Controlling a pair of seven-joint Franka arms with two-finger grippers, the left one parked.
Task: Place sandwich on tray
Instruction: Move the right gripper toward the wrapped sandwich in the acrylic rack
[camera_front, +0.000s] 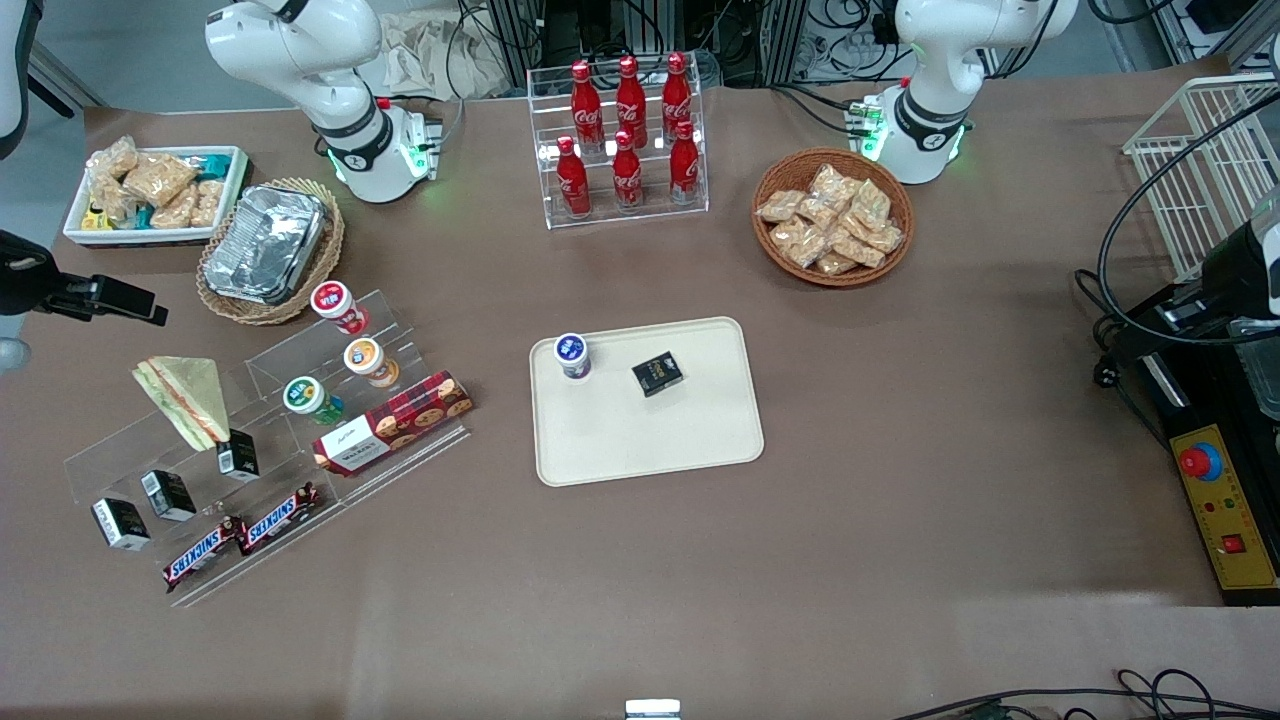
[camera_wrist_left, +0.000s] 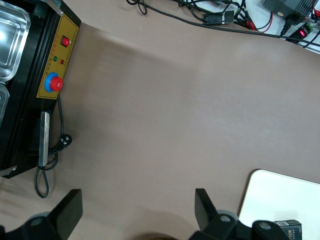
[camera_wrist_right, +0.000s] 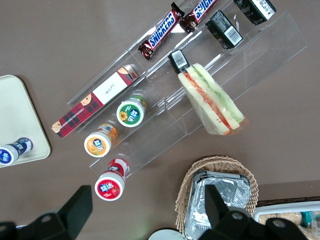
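I should next use my gripper to grab the wrapped sandwich by the middle of its wedge (camera_front: 187, 398), so I can put the sandwich on the cream tray (camera_front: 650, 440).
The sandwich (camera_front: 186, 396) is a clear-wrapped wedge with green and red filling, leaning on a step of the clear acrylic display (camera_front: 300, 440) at the working arm's end of the table. The wrist view shows the sandwich (camera_wrist_right: 212, 102) well away from my fingers. My gripper (camera_front: 148, 311) hangs high above the table, open with nothing in it, farther from the front camera than the sandwich and beside the foil container. Its fingers (camera_wrist_right: 75, 210) stand wide apart, the gripper (camera_wrist_right: 147, 212) over bare table. The cream tray (camera_front: 650, 440) lies mid-table; its edge (camera_wrist_right: 20, 115) shows too.
A blue-lidded cup (camera_front: 572, 355) and a small black box (camera_front: 657, 373) sit on the tray. The display holds three lidded cups (camera_front: 340, 350), a biscuit box (camera_front: 392, 422), Snickers bars (camera_front: 240, 535) and small black cartons. A foil container in a wicker basket (camera_front: 268, 245) stands nearby.
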